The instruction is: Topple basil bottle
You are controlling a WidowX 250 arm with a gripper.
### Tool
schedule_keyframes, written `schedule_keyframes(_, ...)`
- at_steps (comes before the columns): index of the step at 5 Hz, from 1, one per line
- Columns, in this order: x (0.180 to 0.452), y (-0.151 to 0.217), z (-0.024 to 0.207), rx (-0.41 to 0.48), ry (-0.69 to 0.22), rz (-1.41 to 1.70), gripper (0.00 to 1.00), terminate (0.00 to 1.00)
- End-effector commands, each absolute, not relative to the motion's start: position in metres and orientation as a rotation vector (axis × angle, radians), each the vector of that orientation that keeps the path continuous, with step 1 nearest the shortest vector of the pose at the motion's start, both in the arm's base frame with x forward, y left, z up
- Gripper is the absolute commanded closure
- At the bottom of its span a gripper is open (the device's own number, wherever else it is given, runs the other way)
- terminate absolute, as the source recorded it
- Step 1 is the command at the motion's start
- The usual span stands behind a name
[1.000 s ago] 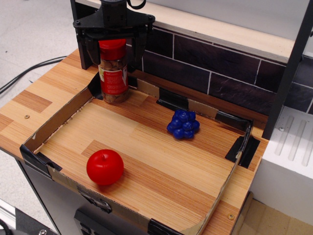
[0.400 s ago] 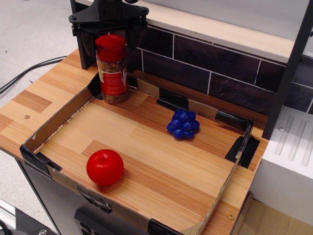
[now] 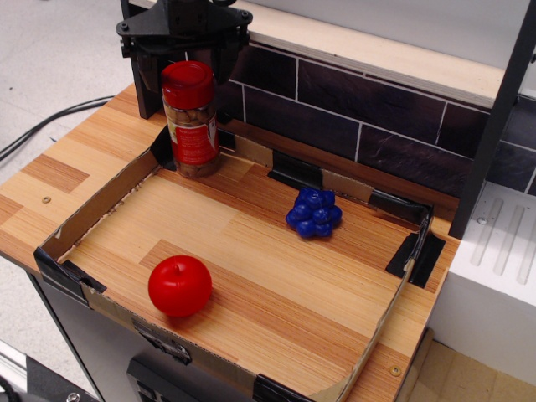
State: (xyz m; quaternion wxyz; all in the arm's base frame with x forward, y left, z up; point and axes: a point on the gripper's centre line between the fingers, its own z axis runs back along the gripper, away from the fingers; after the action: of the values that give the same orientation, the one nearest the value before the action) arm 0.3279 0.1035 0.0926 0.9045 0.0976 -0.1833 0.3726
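I need to topple the basil bottle, so next my gripper has to grab it by its red cap [image 3: 188, 85].
The basil bottle [image 3: 192, 126] is a clear jar with a red cap, a red label and tan lumpy contents. It stands upright in the far left corner of the cardboard-edged tray [image 3: 100, 197]. My black gripper [image 3: 186, 55] hangs just behind and above the bottle's cap. Its jaws are open, with one finger [image 3: 148, 84] on either side of the cap and wider than it. I cannot see any contact between the fingers and the bottle.
A round red apple [image 3: 180, 286] lies near the tray's front left. A blue grape cluster [image 3: 314, 212] lies in the middle right. A dark brick wall [image 3: 360, 117] runs behind the tray, and a black post [image 3: 498, 117] and a white block [image 3: 494, 276] stand at the right.
The gripper has drawn back a little, from around the bottle's cap to behind and above it. The bottle's top has shifted slightly left, and the bottle still stands.
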Motion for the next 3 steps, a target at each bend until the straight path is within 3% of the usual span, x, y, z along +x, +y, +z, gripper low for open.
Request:
schedule_keyframes(1,0.322,0.097,0.098,0.217,-0.390,0.749,1.00,0.00)
schedule_keyframes(2,0.316,0.092,0.096,0.207,-0.367,0.731,1.00,0.00)
schedule_keyframes(3,0.301,0.066,0.111,0.133,-0.335,0.678,1.00,0.00)
